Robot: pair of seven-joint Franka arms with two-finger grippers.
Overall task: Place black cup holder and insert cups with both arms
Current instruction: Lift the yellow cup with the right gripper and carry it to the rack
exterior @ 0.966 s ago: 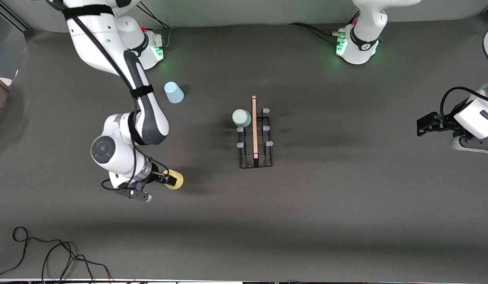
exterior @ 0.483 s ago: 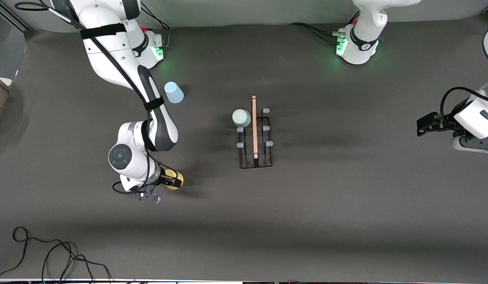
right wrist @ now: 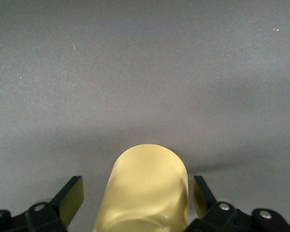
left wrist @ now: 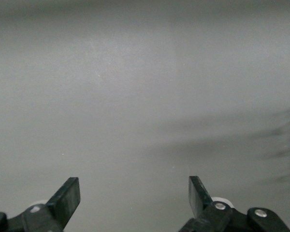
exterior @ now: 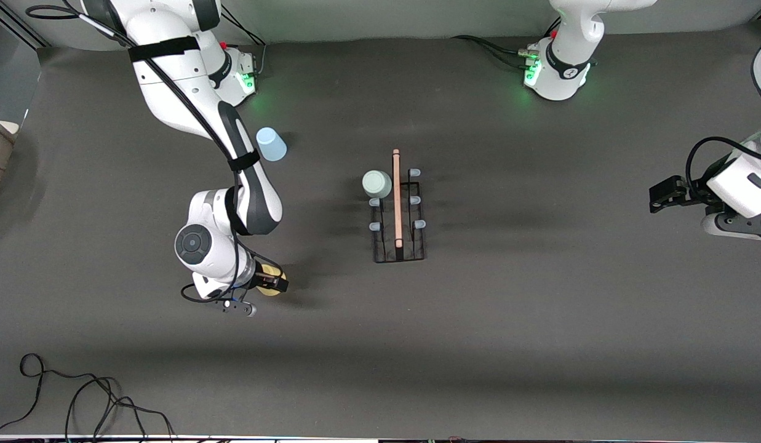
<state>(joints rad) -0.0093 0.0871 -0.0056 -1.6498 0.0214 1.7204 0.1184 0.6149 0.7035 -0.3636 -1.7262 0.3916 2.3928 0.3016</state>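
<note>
My right gripper should close on the yellow cup (exterior: 267, 291) now. My fingers are on either side of the cup, so they would hold it if I closed now.
The black cup holder (exterior: 397, 246) stands mid-table, its pale wooden handle (exterior: 396, 197) running along the top. A pale green cup (exterior: 376, 183) sits on one of its prongs at the end toward the robots. A light blue cup (exterior: 270, 144) stands near the right arm's base. My right gripper (exterior: 273, 282) (right wrist: 135, 188) is open around the yellow cup (exterior: 267, 291) (right wrist: 147, 188), with a gap showing on each side of the cup. My left gripper (exterior: 658, 197) (left wrist: 133, 191) waits open over the left arm's end of the table, with nothing between its fingers.
A loose black cable (exterior: 79, 400) lies at the table's edge nearest the front camera, toward the right arm's end. The dark table mat (exterior: 540, 307) is bare between the holder and the left arm.
The right arm has swung toward the holder's side and brought its open gripper farther around the yellow cup. The left arm has not moved.
</note>
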